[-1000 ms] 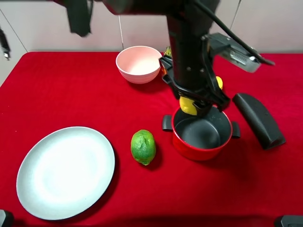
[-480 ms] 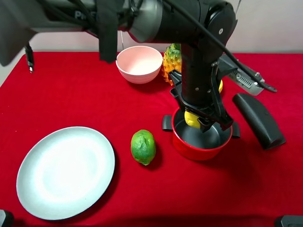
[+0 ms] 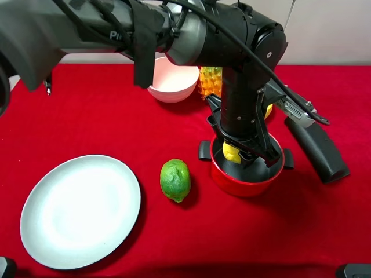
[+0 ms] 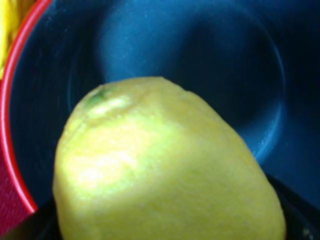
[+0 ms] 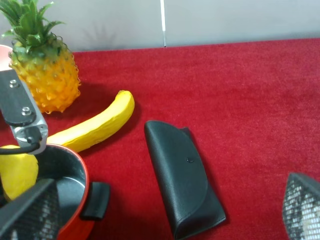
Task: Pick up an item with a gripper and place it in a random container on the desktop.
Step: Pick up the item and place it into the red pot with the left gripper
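My left gripper lets go of the lemon now, since the yellow lemon (image 3: 229, 151) hangs low inside the red pot's rim and would rest in there.
The yellow lemon (image 3: 229, 151) is held in my left gripper (image 3: 236, 156), which reaches across and hangs low inside the red pot (image 3: 243, 188), at about rim level. In the left wrist view the lemon (image 4: 165, 165) fills the frame above the pot's dark grey inside (image 4: 200, 50), with the red rim (image 4: 9, 125) at the edge. I cannot tell whether the lemon touches the bottom. My right gripper (image 5: 165, 210) is open and empty, over the red cloth near a black case. The right wrist view also shows the pot (image 5: 75, 195) and the lemon (image 5: 17, 172).
A green lime-like fruit (image 3: 175, 179) and a large grey-white plate (image 3: 80, 209) lie left of the pot. A pink bowl (image 3: 174, 87), a pineapple (image 5: 42, 65) and a banana (image 5: 95, 125) stand behind it. A black case (image 3: 317, 147) lies to its right.
My left gripper has moved down with the lemon, from above the pot's far rim to inside the pot. The other objects have not moved.
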Controlling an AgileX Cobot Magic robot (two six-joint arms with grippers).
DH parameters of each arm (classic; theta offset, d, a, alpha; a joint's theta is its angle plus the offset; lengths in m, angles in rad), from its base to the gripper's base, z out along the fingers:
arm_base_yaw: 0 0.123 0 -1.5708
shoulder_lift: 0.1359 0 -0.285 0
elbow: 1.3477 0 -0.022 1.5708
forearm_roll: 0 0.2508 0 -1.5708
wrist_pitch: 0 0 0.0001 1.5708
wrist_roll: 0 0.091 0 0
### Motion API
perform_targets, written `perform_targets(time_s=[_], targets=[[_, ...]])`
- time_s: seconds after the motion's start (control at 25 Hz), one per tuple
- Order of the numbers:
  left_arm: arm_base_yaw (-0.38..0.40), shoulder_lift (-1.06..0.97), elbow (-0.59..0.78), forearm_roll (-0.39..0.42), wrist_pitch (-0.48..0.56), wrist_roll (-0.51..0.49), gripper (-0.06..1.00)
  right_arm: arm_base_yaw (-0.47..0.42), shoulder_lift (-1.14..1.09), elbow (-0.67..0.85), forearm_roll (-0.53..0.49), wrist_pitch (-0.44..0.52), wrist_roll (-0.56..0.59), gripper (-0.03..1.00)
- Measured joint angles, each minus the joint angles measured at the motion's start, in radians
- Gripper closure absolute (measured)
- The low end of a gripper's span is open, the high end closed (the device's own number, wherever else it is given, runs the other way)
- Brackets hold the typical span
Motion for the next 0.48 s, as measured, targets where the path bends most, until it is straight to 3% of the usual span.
perform_targets(time_s=[0.28, 0.48], targets=[[0.000, 0.000, 0.000, 0.000, 0.000, 0.000, 0.28, 0.000, 0.000, 0.000, 0.000, 0.000, 0.000, 0.27], [0.000, 0.000, 0.000, 0.000, -0.011, 0.000, 0.11, 0.000, 0.000, 0.000, 0.000, 0.000, 0.000, 0.27]])
